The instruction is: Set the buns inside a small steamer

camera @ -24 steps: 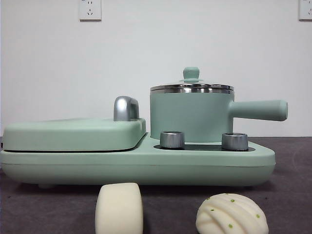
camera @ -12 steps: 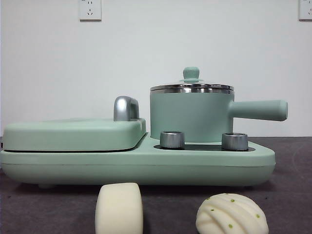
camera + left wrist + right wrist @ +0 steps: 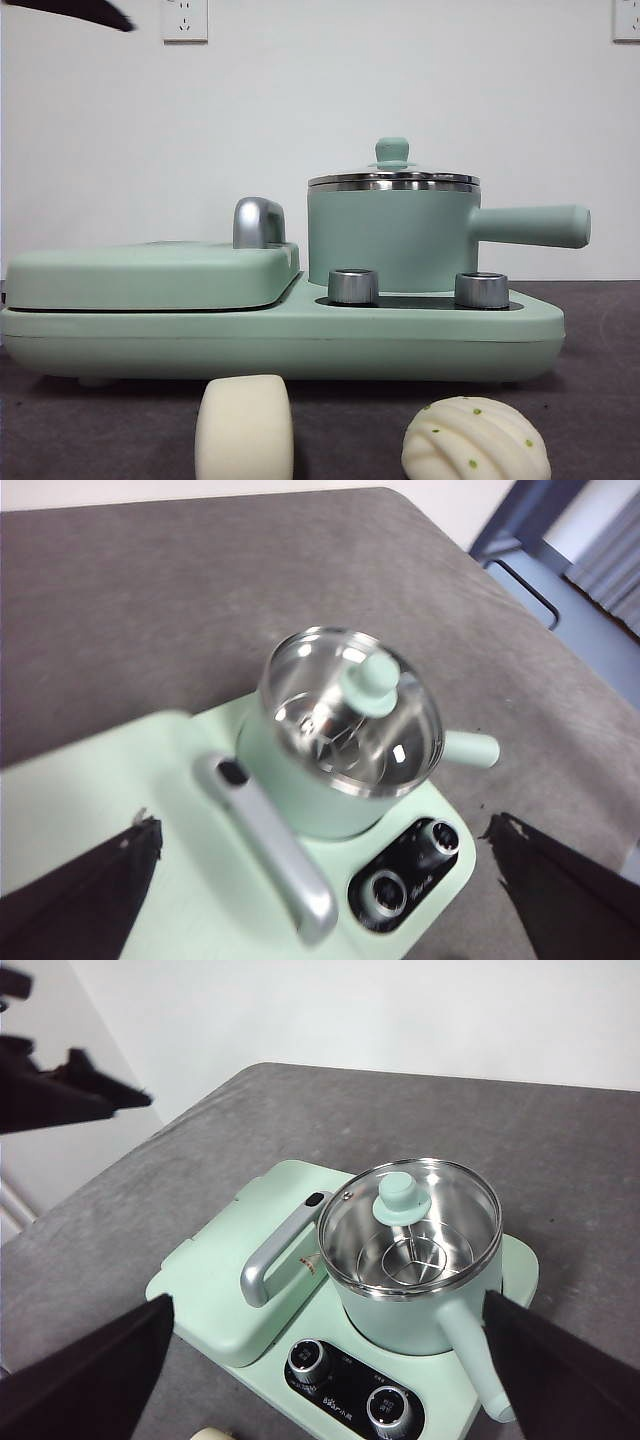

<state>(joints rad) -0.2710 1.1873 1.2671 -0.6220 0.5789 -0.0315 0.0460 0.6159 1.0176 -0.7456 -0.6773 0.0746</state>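
The glass lid is wider than the gripper's open fingers, so the robot's left hand should grab the lid by its narrow green knob next.
The small steamer stands on the right of the mint-green cooker base, with its glass lid and green knob on. It also shows in the left wrist view and the right wrist view. The smooth bun and the ridged, green-specked bun lie on the table in front of the base. My left gripper is open, high above the cooker. My right gripper is open, high above it too. Both are empty.
The flat griddle lid with its chrome handle covers the base's left half. Two steel knobs sit in front of the pot. An arm's black tip shows at the front view's top left corner.
A black arm tip has come into the front view at the top left corner. The buns, pot and lid have not moved.
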